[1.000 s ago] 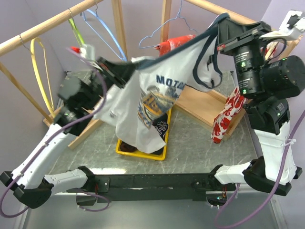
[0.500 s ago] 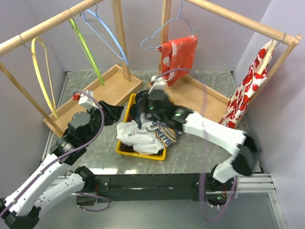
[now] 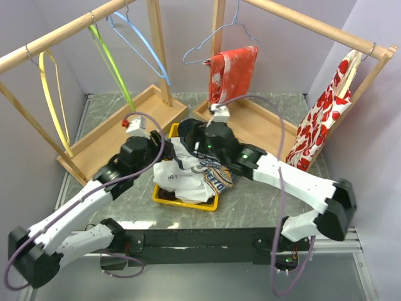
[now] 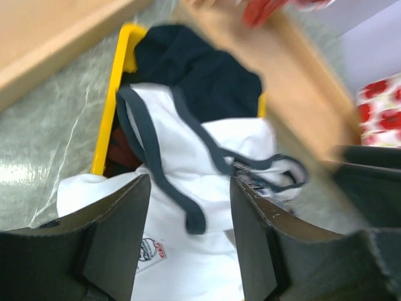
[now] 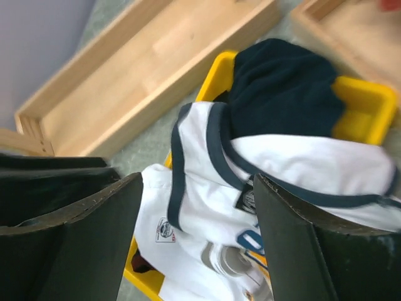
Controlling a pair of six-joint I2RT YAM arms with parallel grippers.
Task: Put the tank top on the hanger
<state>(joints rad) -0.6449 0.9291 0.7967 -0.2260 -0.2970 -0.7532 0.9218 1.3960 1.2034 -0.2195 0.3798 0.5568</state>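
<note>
My right gripper grabs the tank top by its navy-trimmed shoulder strap [image 3: 183, 152] [image 5: 205, 164] beside the neckline next, since this leaves the neckline free for the hanger.
The tank top [image 3: 191, 179] lies crumpled in the yellow bin [image 3: 188, 203], white with navy trim and the print facing up. Both grippers hang low over it. In the left wrist view my left gripper [image 4: 188, 244] is open, with the white cloth [image 4: 178, 157] and a navy strap below the gap. The right wrist view shows my right gripper [image 5: 197, 238] open above the neckline [image 5: 213, 188]. Neither holds anything. In the top view the left gripper [image 3: 156, 153] and right gripper [image 3: 188, 139] stand close together. The yellow hanger [image 3: 53, 103] hangs bare on the left rail.
A dark clothes pile [image 5: 282, 88] fills the bin's far end. A lime-green hanger [image 3: 109, 59] and a light-blue hanger [image 3: 141, 44] hang on the left rail. Red floral garments hang at the back [image 3: 235, 69] and right [image 3: 319, 122]. Wooden rack bases [image 3: 119, 128] flank the bin.
A second ago both grippers held the tank top stretched high in the air. It has dropped into the bin, both arms have come down over it, and both grippers have opened.
</note>
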